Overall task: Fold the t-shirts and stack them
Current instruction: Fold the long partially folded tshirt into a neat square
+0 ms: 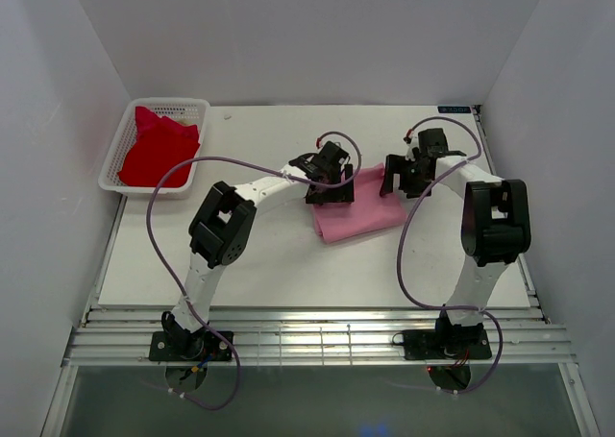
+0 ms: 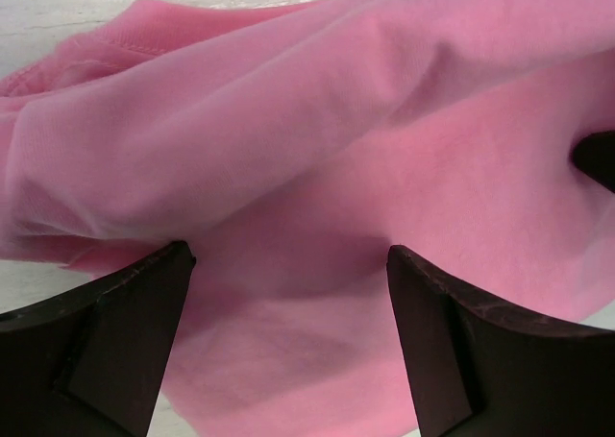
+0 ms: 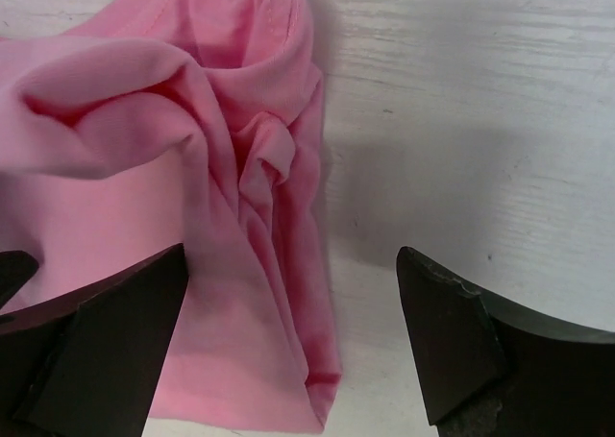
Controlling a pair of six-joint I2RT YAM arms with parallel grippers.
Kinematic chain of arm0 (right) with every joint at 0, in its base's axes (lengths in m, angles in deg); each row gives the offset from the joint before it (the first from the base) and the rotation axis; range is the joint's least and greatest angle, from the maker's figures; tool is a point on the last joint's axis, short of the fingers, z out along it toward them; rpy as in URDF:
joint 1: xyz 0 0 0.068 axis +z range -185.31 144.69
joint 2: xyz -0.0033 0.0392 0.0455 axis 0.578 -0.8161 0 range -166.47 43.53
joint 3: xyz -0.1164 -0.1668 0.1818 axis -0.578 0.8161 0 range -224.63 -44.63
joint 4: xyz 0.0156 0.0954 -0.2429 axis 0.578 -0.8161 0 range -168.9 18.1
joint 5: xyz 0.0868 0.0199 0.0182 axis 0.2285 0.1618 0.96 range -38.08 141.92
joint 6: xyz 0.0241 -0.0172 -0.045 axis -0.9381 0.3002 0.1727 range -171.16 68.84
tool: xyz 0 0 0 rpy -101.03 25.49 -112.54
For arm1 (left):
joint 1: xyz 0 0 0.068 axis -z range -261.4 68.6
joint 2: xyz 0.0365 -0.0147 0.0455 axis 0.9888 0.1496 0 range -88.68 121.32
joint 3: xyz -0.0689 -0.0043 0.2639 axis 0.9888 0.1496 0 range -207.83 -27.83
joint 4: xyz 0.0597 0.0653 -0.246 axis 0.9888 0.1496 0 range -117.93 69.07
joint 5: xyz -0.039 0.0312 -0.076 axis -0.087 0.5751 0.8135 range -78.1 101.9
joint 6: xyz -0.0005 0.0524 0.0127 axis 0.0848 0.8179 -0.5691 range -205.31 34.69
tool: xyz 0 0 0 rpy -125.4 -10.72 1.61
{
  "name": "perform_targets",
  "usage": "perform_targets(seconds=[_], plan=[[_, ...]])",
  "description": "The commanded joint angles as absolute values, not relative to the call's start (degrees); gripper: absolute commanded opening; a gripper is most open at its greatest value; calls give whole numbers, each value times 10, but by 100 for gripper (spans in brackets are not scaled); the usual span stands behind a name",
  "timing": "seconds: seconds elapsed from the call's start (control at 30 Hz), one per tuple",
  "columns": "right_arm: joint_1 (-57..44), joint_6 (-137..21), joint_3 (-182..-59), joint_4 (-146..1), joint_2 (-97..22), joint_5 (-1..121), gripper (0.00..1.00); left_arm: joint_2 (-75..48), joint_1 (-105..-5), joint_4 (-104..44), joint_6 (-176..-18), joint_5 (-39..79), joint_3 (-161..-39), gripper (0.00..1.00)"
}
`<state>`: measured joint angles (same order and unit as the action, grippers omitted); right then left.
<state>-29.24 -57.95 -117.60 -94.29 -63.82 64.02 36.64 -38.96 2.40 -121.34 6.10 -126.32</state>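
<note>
My fingers are above the fold in the right wrist view, and their shadow is apart from them on the tabletop. My right gripper should go about 7 cm to the left and about 2 cm lower before it closes on the fold between my fingers.
The light pink t-shirt (image 1: 357,212) lies folded and bunched in the middle of the table. My left gripper (image 1: 330,189) is open at its left far edge, fingers spread over pink cloth (image 2: 317,168). My right gripper (image 1: 402,180) is open at its right edge; the shirt's folded corner (image 3: 240,293) lies between its fingers, nearer the left finger (image 3: 115,331). The bright red t-shirt (image 1: 157,147) lies crumpled in the white mesh basket (image 1: 123,134) at the far left.
White walls close in the table on three sides. The basket stands at the table's far left corner. Purple cables loop from both arms over the table. A slatted metal rail (image 1: 317,341) runs along the near edge.
</note>
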Motion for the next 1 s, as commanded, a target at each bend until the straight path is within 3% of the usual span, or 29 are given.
perform_targets(seconds=[0.0, 0.37, 0.57, 0.67, 0.97], plan=[[-294, -563, -1168, -916, -655, 706, 94, 349, -397, 34, -1212, 49, -1269, 94], [-294, -584, -1137, -873, -667, 793, 92, 345, -401, 34, -1212, 49, -1265, 94], [-273, -575, -1147, -886, -683, 789, 86, 350, -401, 31, -1217, 57, -1266, 94], [-258, -577, -1153, -887, -694, 777, 75, 351, -401, 31, -1218, 57, -1265, 94], [-245, -587, -1202, -918, -729, 732, 8, 335, -404, 20, -1212, 60, -1258, 94]])
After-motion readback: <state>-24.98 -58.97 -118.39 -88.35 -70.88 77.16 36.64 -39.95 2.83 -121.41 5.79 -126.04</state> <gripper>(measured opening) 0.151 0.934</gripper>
